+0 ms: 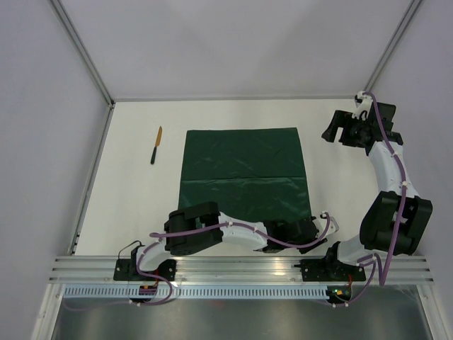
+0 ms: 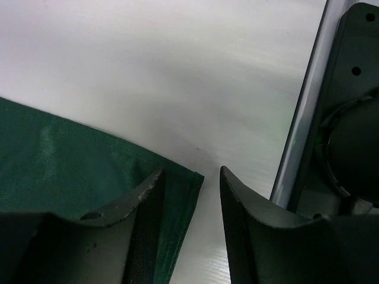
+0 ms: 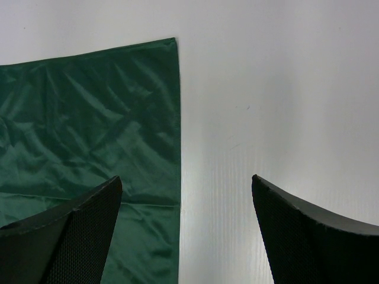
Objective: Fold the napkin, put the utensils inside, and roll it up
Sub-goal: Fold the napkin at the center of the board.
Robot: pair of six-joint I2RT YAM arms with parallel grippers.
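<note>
My left gripper closes on the napkin's near corner (image 2: 196,179) now, since it lies between my open fingers, low at the cloth (image 2: 71,165), and closing now would catch it.
The dark green napkin (image 1: 244,173) lies flat in the middle of the table, with a faint crease across it. One thin orange-yellow and dark utensil (image 1: 156,144) lies to its left, apart from it. My left gripper (image 1: 308,224) is open and low at the napkin's near right corner. In the left wrist view (image 2: 190,177) one finger is over the cloth (image 2: 71,165) and the other over bare table. My right gripper (image 1: 331,132) is open and empty, raised beyond the napkin's far right corner. Its wrist view (image 3: 186,183) shows the napkin's right edge (image 3: 89,118).
The white table (image 1: 354,184) is walled at the back and on both sides. A metal rail (image 1: 241,265) runs along the near edge. The right arm's base (image 2: 349,148) stands close to the right of my left gripper.
</note>
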